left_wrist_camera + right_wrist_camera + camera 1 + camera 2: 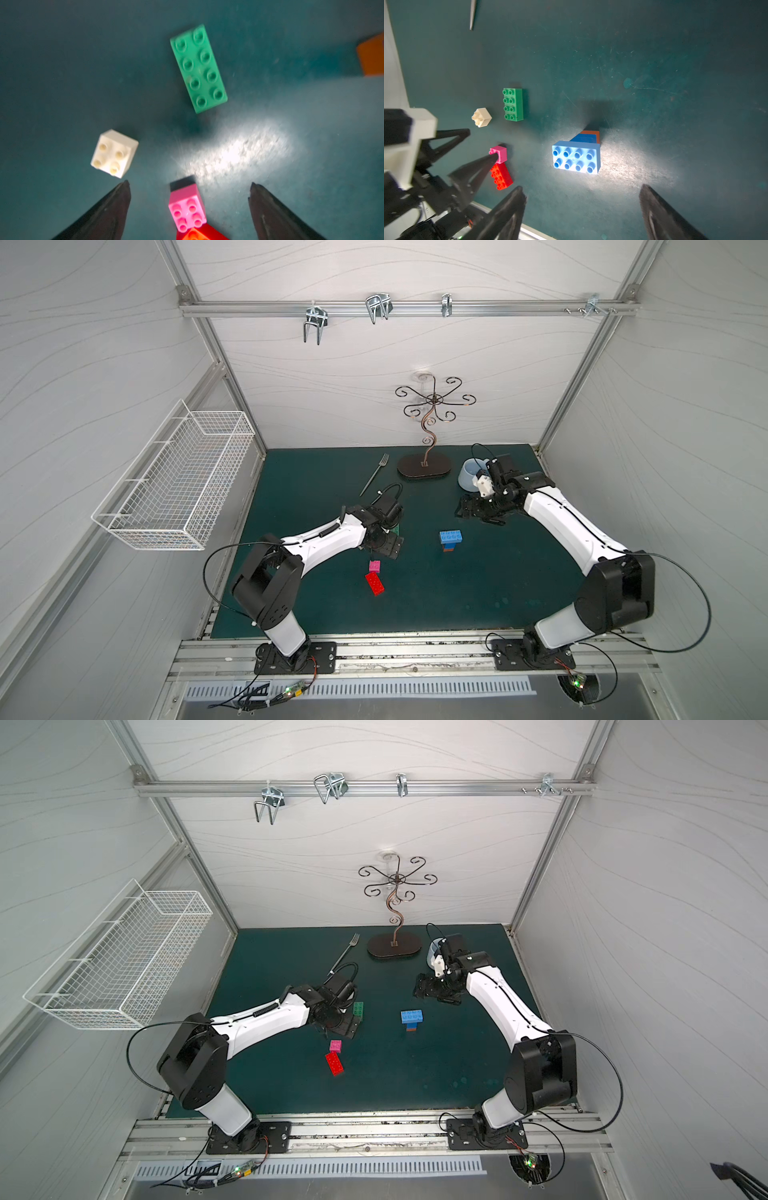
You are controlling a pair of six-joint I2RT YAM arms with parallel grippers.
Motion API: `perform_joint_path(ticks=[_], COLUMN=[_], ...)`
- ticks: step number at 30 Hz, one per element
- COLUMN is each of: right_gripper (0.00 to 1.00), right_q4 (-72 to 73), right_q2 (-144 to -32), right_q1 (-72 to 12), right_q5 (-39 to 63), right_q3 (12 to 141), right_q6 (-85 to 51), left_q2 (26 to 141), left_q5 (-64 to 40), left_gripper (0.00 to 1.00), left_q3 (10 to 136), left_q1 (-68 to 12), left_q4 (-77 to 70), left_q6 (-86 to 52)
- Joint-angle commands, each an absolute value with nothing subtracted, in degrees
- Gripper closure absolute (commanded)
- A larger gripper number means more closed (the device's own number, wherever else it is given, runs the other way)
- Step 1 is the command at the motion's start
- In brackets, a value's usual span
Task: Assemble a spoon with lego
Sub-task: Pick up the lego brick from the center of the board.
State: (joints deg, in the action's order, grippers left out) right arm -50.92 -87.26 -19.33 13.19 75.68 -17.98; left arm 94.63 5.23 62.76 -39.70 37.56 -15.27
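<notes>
My left gripper should hold the pink brick by its opposite sides next, so the pink brick's base stays free to join the light blue brick [451, 537].
A partly built stack stands mid-mat, a long light blue brick [451, 537] [576, 156] on top of blue and orange bricks. Loose lego lies to its left: a long green brick [358, 1009] [198, 68], a cream brick [114, 153] [481, 117], a pink brick [374, 566] [187, 209] and a long red brick [375, 584] [500, 176] touching the pink one. My left gripper [388, 548] [189, 185] hovers open over the pink brick and holds nothing. My right gripper [469, 508] [581, 189] is open and empty, behind and to the right of the stack.
A silver fork [374, 475] lies at the back of the green mat. A dark wire cup stand [424, 466] and a pale blue mug [469, 475] stand at the back near the right arm. A white wire basket [174, 485] hangs on the left wall.
</notes>
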Motion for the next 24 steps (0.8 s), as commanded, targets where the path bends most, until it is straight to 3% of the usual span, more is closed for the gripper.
perform_joint_path(ticks=[1,13,17,20,24], right_gripper=[0.13,0.14,0.14,0.14,0.14], right_q4=[-50.08,-49.31,-49.14,-48.87,-48.34], right_q2=[-88.00,-87.60,-87.08,-86.70,-86.03], right_q1=[-18.90,-17.79,-17.71,-17.58,-17.44], right_q5=[16.05,16.55,16.95,17.00,17.07], right_q3=[76.07,75.28,75.02,74.69,73.80], right_q6=[-16.99,-16.09,-15.53,-15.35,-15.26], left_q2=[93.68,96.04,97.64,97.91,98.25], left_q5=[7.38,9.61,7.02,5.07,4.44], left_gripper=[0.07,0.08,0.14,0.26,0.32], left_q3=[61.11,61.15,61.08,60.38,60.38], left_q1=[-41.68,-42.06,-40.44,-39.65,-39.55], left_q4=[39.01,42.17,42.38,41.29,41.20], left_q6=[-21.10,-27.85,-28.22,-28.17,-28.13])
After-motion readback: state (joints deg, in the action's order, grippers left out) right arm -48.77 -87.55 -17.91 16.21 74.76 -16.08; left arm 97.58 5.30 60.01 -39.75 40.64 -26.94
